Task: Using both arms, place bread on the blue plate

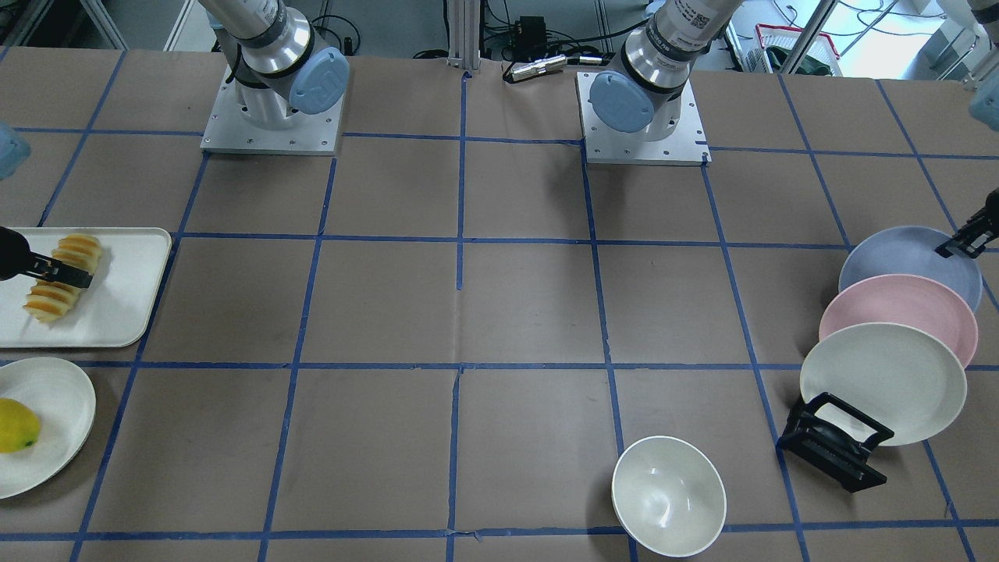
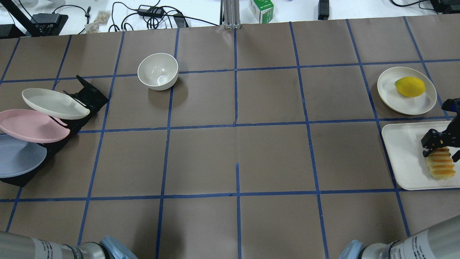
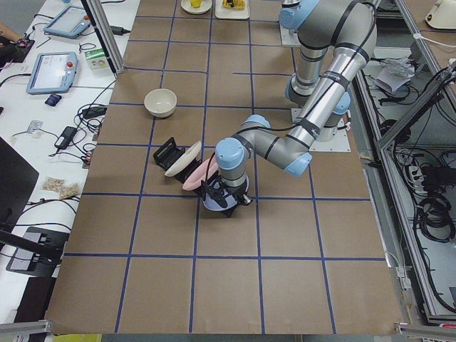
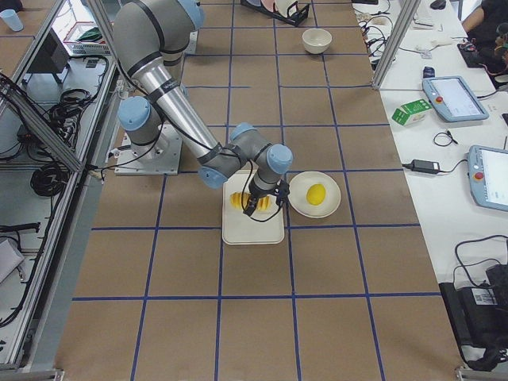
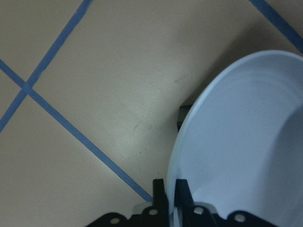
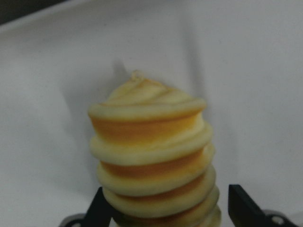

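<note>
Next, my right gripper grabs the bread around its ridged middle [image 1: 62,279] to get the bread onto the blue plate [image 1: 897,257].
The bread [image 1: 48,300] lies on a white tray [image 1: 125,297] at the table's end on my right; it also shows in the overhead view [image 2: 441,166] and fills the right wrist view [image 6: 151,151]. My right gripper [image 1: 66,273] is low over its middle, open, with a finger [image 6: 100,208] on each side. The blue plate [image 1: 897,257] leans in a black rack at the other end of the table. My left gripper [image 1: 964,243] is shut on its rim; the left wrist view shows the fingers [image 5: 159,194] pinching the plate's edge [image 5: 236,156].
A pink plate [image 1: 897,312] and a cream plate [image 1: 882,382] lean in the same black rack [image 1: 835,445] as the blue one. A white bowl [image 1: 669,496] stands nearby. A yellow lemon [image 1: 15,425] lies on a white plate [image 1: 58,398] beside the tray.
</note>
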`<state>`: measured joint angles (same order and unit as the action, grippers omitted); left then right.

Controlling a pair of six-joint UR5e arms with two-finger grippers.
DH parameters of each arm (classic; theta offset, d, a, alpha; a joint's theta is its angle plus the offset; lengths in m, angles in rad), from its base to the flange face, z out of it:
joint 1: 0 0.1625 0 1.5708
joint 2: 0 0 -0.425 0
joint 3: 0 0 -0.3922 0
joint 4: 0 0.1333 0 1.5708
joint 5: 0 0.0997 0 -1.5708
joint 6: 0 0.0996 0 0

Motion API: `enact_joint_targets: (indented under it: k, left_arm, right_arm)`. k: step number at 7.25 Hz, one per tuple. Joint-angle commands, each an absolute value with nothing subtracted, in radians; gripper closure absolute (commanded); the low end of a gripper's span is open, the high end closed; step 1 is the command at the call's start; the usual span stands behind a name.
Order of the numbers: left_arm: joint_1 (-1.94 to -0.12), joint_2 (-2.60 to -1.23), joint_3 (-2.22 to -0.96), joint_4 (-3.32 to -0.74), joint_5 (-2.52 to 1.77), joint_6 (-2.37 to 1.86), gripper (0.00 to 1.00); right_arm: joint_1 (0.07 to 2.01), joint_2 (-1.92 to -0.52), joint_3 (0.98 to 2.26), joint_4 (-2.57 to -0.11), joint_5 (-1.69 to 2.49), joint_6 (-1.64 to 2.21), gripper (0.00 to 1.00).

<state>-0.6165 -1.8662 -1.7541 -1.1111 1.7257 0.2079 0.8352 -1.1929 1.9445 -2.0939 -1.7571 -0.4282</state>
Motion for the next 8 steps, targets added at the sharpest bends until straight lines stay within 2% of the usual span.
enact_joint_targets:
  k: [1, 5, 6, 7, 8]
  left_arm:
    - [-0.623, -1.833, -1.706, -1.21, 1.726, 0.215, 1.0]
    - [-0.621, -1.848, -1.704, -1.21, 1.726, 0.255, 1.0]
    - [-0.629, -1.85, -1.706, -1.206, 1.726, 0.252, 0.75]
    - [-0.635, -1.853, -1.706, -1.206, 1.726, 0.235, 0.63]
    - [-0.635, -1.862, -1.713, -1.206, 1.726, 0.218, 0.63]
  right_arm:
    - [0.844, -1.198, 1.954, -2.088, -1.743, -0.455, 0.98]
    - [0.874, -1.267, 1.915, -2.077, -1.666, -0.483, 1.0]
    - [0.891, -1.294, 1.901, -2.048, -1.666, -0.48, 1.0]
    - [0.922, -1.325, 1.878, -2.004, -1.666, -0.47, 1.0]
    - [0.977, -1.362, 1.846, -1.97, -1.669, -0.465, 1.0]
